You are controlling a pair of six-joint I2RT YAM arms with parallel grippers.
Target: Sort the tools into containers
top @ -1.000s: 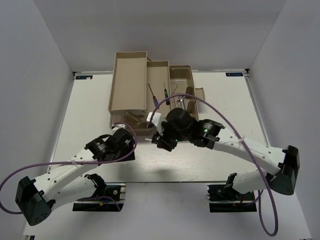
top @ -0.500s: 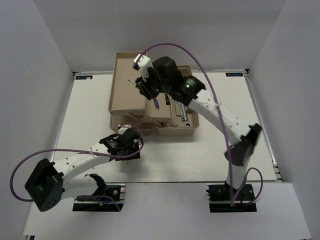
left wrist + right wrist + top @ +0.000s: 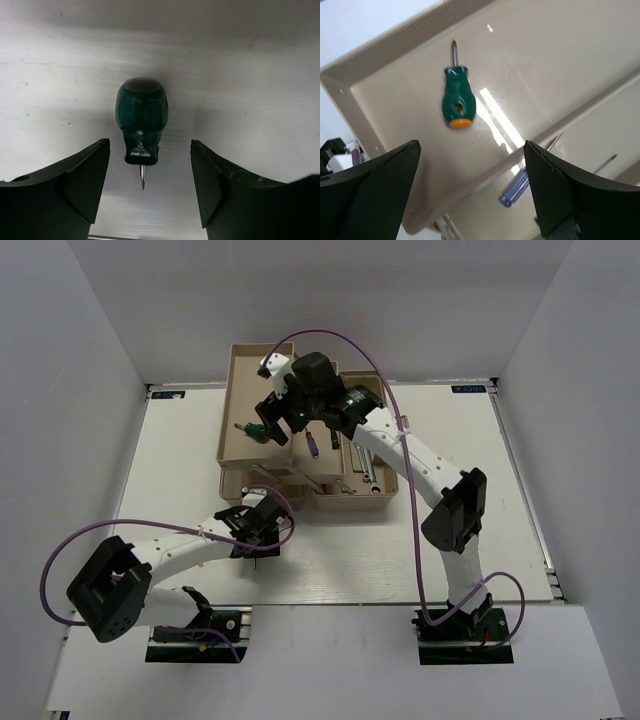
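Observation:
The green screwdriver on the white table has a thick handle (image 3: 142, 116). My left gripper should grab it there next, to sort it into the long beige tray.
A stubby green-handled screwdriver (image 3: 456, 97) with an orange butt lies loose on the floor of the long beige left tray (image 3: 228, 415), also seen from above as the green screwdriver (image 3: 248, 429). My right gripper (image 3: 470, 197) hangs open above it, at the tray's right wall (image 3: 276, 420). The blue-handled precision screwdriver (image 3: 520, 186) rests in the middle tray (image 3: 322, 380). A second green screwdriver (image 3: 141, 120) lies on the white table, tip toward me, just ahead of my open left gripper (image 3: 150, 192). From above, the left gripper (image 3: 262, 536) hides that tool. Silver wrenches (image 3: 366, 472) lie in the base tub.
The toolbox's trays and tub (image 3: 392, 495) stand together at the back middle of the table. My right arm (image 3: 430, 465) arches over the tub and middle tray. The purple cable (image 3: 330, 335) loops above the trays. White walls close in both sides.
My right arm swung from the table's front to over the left tray, then opened; the green screwdriver now lies in that tray. The left gripper shifted slightly right along the toolbox front.

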